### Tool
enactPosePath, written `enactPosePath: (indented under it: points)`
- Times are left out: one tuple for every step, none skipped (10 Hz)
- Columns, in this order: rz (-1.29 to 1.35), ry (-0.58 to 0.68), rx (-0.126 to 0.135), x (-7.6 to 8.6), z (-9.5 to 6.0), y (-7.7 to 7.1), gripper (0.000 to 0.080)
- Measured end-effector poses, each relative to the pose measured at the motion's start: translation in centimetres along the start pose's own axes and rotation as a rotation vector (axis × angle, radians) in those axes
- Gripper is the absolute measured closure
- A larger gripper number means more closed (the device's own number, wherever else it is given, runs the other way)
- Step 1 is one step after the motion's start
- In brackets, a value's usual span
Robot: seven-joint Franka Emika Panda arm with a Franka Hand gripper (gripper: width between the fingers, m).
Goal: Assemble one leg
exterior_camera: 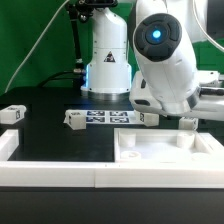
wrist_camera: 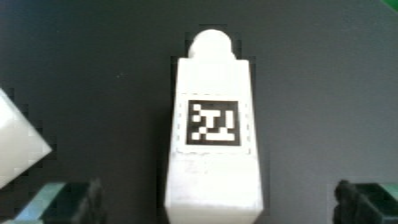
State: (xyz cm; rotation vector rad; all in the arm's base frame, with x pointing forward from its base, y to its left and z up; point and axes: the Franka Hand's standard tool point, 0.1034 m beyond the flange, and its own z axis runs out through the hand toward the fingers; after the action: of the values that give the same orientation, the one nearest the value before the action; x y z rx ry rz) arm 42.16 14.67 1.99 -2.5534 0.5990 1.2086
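Note:
My gripper is to grab the leg's plain square end [wrist_camera: 214,196] next, so the leg's rounded peg stays free to fit into the white slab.
In the wrist view a leg [wrist_camera: 214,120] lies flat on the black table. It is a white oblong block with a rounded peg at its far end and a black-and-white square tag on top. My gripper [wrist_camera: 217,205] is open above its near end. One dark fingertip [wrist_camera: 71,205] stands on each side, and both are apart from the leg. In the exterior view the arm [exterior_camera: 165,65] fills the right half and hides the fingers. Other legs lie there at the left [exterior_camera: 12,114], in the middle [exterior_camera: 74,119] and near the arm [exterior_camera: 148,118].
The big flat white slab with recesses [exterior_camera: 165,152] lies at the front right of the exterior view. A white border rail [exterior_camera: 50,172] runs along the front. The marker board [exterior_camera: 105,117] lies between two legs. A white edge [wrist_camera: 18,140] shows beside the leg in the wrist view.

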Motion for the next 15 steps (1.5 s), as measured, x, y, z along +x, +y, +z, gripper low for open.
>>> enactPosePath:
  points:
    - [-0.002, -0.002, -0.006, -0.01, 0.4, -0.11, 0.0151]
    - [-0.003, 0.003, -0.009, 0.1, 0.75, -0.15, 0.0151]
    - [-0.002, 0.001, -0.012, 0.13, 1.06, -0.1, 0.0151]
    - [-0.001, -0.001, -0.013, 0.15, 1.2, -0.07, 0.0151]
    - [0.002, -0.001, -0.013, 0.16, 1.18, -0.1, 0.0151]
    - [0.002, 0.0, -0.013, 0.16, 1.17, -0.1, 0.0275]
    - [0.003, -0.001, -0.013, 0.17, 1.17, -0.08, 0.0414]
    - [0.003, -0.001, -0.013, 0.17, 1.17, -0.07, 0.0512]
    - [0.003, -0.001, -0.013, 0.17, 1.17, -0.07, 0.0512]
    - [0.003, -0.001, -0.013, 0.17, 1.17, -0.07, 0.0511]
    - [0.003, -0.001, -0.013, 0.17, 1.17, -0.07, 0.0511]
    - [0.003, -0.001, -0.013, 0.17, 1.17, -0.07, 0.0511]
    - [0.003, -0.001, -0.013, 0.17, 1.17, -0.07, 0.0511]
    - [0.003, -0.001, -0.013, 0.17, 1.17, -0.07, 0.0511]
    - [0.001, -0.001, -0.012, 0.17, 1.07, 0.0, 0.0511]
